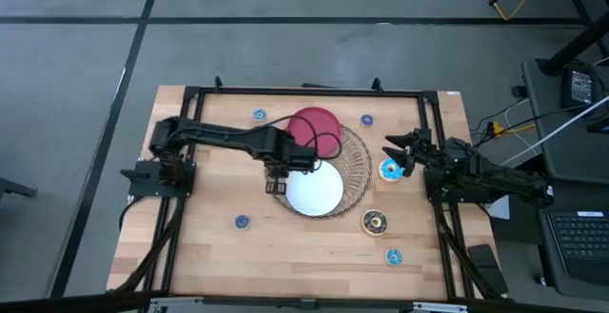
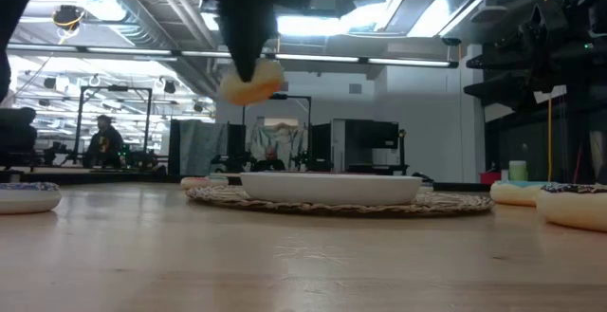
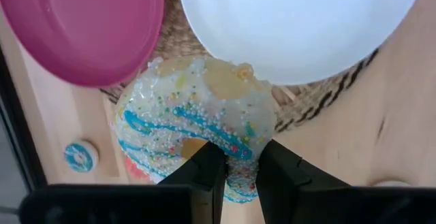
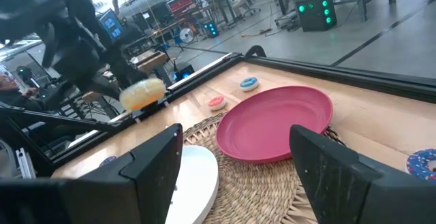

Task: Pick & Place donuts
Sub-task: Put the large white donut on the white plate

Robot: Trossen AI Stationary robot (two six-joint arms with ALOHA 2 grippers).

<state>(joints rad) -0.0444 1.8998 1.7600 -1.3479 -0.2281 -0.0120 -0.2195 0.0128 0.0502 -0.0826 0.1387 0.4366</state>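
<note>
The sprinkled donut hangs short of the white plate, so it should move about 8 cm across, over the plate, and about 11 cm down next, before my left gripper releases it.
My left gripper point(image 1: 276, 173) is shut on a white-sprinkled donut with blue stripes point(image 3: 197, 118), high above the wicker tray's left edge point(image 1: 278, 191); the low view shows this donut point(image 2: 251, 82) well off the table. My right gripper point(image 4: 238, 163) is open and empty, near the table's right edge point(image 1: 400, 151), beside a larger blue donut point(image 1: 389, 169). A dark brown donut point(image 1: 374, 221) and small blue donuts point(image 1: 259, 115), point(image 1: 367, 120), point(image 1: 242, 222), point(image 1: 393, 256) lie flat on the table. An orange-pink donut point(image 4: 216, 102) lies near the far edge. My left gripper pinches the sprinkled donut's ring point(image 3: 235, 152) between its two fingers point(image 3: 204, 173), coming from above and pointing down. The donut is lifted clear and hangs below the fingertips, over the tray's left rim.
A round wicker tray point(image 1: 360, 161) sits mid-table with a white plate point(image 1: 319, 189) on its near part and a red plate point(image 1: 314, 125) on its far part. A black frame point(image 1: 304, 91) runs round the table's edges. Bare wood lies on the near left.
</note>
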